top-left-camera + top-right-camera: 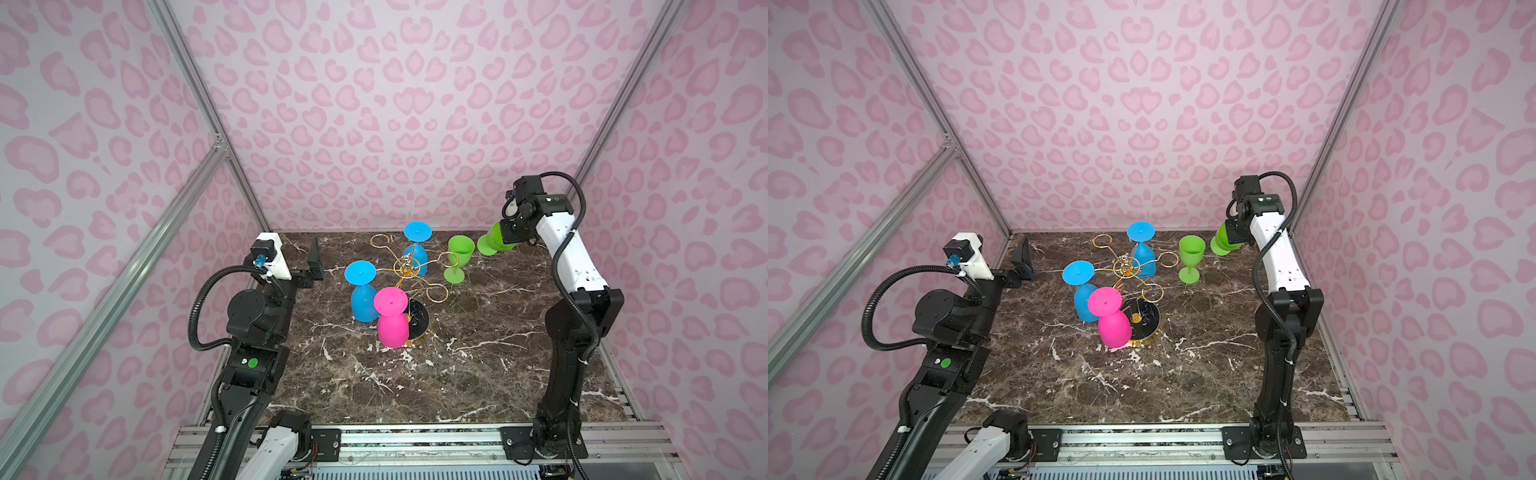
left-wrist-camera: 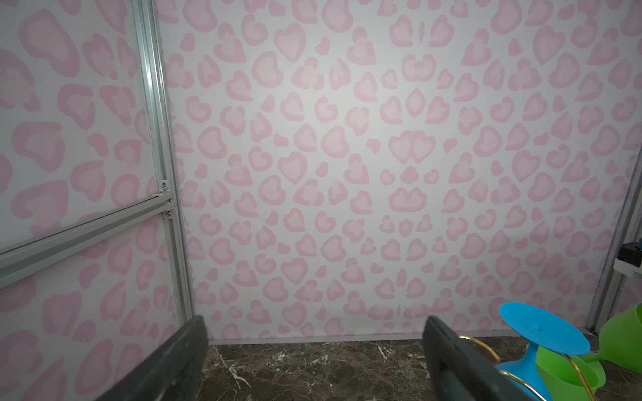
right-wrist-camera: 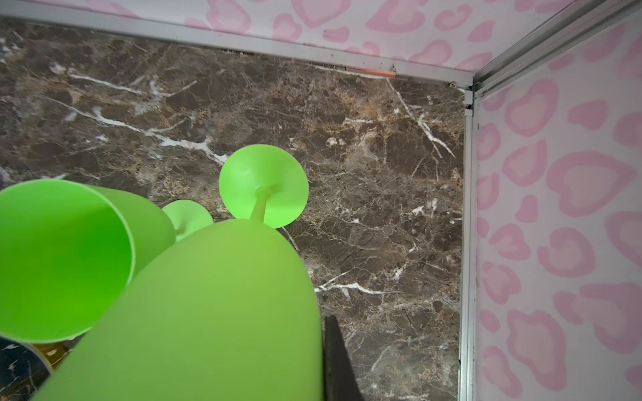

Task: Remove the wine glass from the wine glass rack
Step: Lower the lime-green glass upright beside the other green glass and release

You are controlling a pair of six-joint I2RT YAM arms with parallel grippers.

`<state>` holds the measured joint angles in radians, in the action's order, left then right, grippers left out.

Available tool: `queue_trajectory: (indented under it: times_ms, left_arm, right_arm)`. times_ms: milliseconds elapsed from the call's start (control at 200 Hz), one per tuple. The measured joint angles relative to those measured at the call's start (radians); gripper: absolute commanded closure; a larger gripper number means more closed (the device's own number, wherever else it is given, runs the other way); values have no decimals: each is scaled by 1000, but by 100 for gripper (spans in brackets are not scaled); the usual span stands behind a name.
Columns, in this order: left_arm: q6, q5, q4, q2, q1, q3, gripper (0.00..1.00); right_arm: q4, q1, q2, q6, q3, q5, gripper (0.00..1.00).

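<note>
My right gripper keeps holding the green wine glass [image 1: 490, 244] for now and should lower it about 9 cm first, until the glass's foot is on the marble table, since the glass hangs tilted and would topple if let go now.
The gold wire wine glass rack [image 1: 409, 266] stands mid-table on a round black base [image 1: 419, 318]. Upside down on its arms hang two blue glasses [image 1: 417, 249] [image 1: 362, 293] and a pink one [image 1: 391, 318]. My right gripper [image 1: 503, 242] is shut on the bowl of a green wine glass [image 1: 490, 244] [image 3: 208, 312], tilted in the air by the far right corner, clear of the rack. One black finger [image 3: 335, 361] shows beside the bowl; the other is hidden. My left gripper [image 1: 316, 262] [image 2: 316, 350] is open and empty at the far left, facing the back wall.
A second green glass [image 1: 457, 257] [image 3: 59, 260] stands upright on the marble table [image 1: 478, 365], between the rack and the held glass. Pink-patterned walls and aluminium posts [image 3: 467, 225] close in the back and sides. A metal rail [image 1: 415, 436] runs along the front edge.
</note>
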<state>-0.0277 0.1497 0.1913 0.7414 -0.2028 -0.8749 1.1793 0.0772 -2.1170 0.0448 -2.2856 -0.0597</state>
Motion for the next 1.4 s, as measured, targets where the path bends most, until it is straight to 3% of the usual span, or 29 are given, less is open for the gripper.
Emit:
queue_trajectory:
  times_ms: [815, 1190, 1405]
  left_arm:
    - [-6, -12, -63, -14, 2, -25, 3]
    - [1, -15, -68, -13, 2, -26, 3]
    - [2, -15, -82, -17, 2, -26, 3]
  right_arm:
    - [105, 0, -206, 42, -102, -7, 100]
    - [111, 0, -214, 40, -140, 10, 76]
    - [111, -8, -209, 26, -197, 74, 70]
